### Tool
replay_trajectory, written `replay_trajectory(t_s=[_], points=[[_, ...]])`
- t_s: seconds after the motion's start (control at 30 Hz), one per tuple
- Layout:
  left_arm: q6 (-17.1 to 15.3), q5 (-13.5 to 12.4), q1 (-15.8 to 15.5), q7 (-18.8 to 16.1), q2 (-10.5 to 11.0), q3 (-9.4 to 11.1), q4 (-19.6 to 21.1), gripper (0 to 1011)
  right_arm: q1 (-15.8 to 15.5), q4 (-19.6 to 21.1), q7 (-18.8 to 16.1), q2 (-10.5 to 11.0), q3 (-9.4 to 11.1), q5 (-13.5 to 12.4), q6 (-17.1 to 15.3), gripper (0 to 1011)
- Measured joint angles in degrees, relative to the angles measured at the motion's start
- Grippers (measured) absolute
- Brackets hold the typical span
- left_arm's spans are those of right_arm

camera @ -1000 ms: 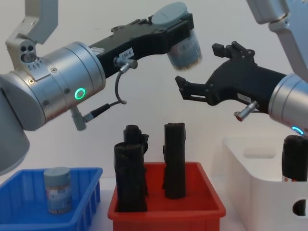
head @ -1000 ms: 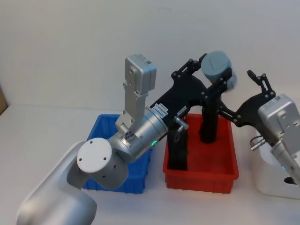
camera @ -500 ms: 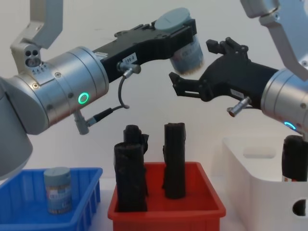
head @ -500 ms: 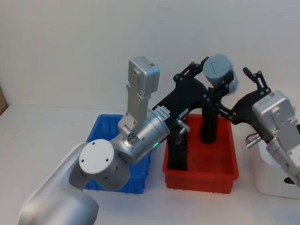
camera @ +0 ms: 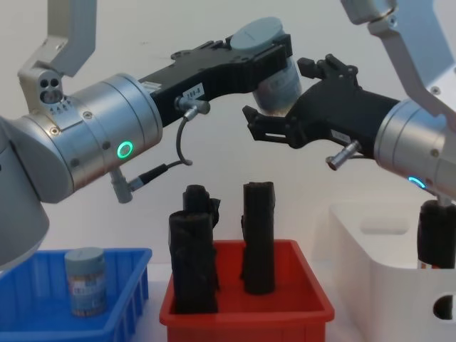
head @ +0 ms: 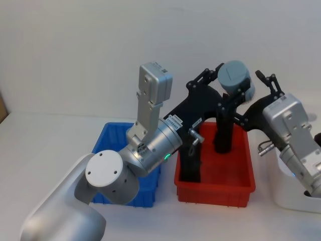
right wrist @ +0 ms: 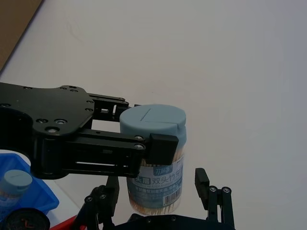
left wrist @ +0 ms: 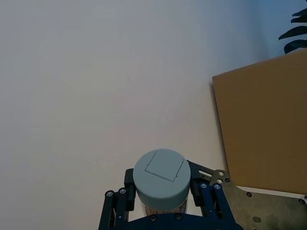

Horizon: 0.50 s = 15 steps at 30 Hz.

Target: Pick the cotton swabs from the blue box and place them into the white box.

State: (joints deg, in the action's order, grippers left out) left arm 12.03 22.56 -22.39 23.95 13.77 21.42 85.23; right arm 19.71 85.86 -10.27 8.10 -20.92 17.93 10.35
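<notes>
The robot's right gripper should grab the tub by its lower body (camera: 278,98) next, because the left gripper's fingers already cover the sides just under the lid.
My left gripper (camera: 269,57) is shut on a tub of toothpicks (camera: 279,80), held high above the red bin. The tub has a pale blue-grey lid (head: 233,76) and a printed label (right wrist: 156,181). My right gripper (camera: 285,98) is open, with one finger on each side of the tub's lower body and a small gap on both sides (right wrist: 156,203). A second tub of toothpicks (camera: 85,281) stands upright in the blue box (camera: 43,324) at the lower left. The white box (camera: 370,256) sits at the right.
A red bin (camera: 242,313) between the two boxes holds tall black rolls (camera: 192,263) standing upright. Another black roll (camera: 434,235) stands in the white box. A brown cardboard panel (left wrist: 264,129) leans against the pale wall behind.
My right gripper has moved left toward the held tub, and its open fingers now flank it. The left gripper with the tub has shifted only slightly.
</notes>
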Motion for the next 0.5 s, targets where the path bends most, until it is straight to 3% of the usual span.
replay_trajectory(t_s=[0.37,0.5], points=[[0.1,-0.2,0.1,0.0,0.0,0.0,0.0,669,0.2,0.3,-0.6,-0.4,-0.4,0.0,-1.7,997],[0.2,-0.2,0.1,0.0,0.1,0.0,0.0,669,0.2,0.4,-0.8,-0.5,-0.4,-0.1,-2.2,907]])
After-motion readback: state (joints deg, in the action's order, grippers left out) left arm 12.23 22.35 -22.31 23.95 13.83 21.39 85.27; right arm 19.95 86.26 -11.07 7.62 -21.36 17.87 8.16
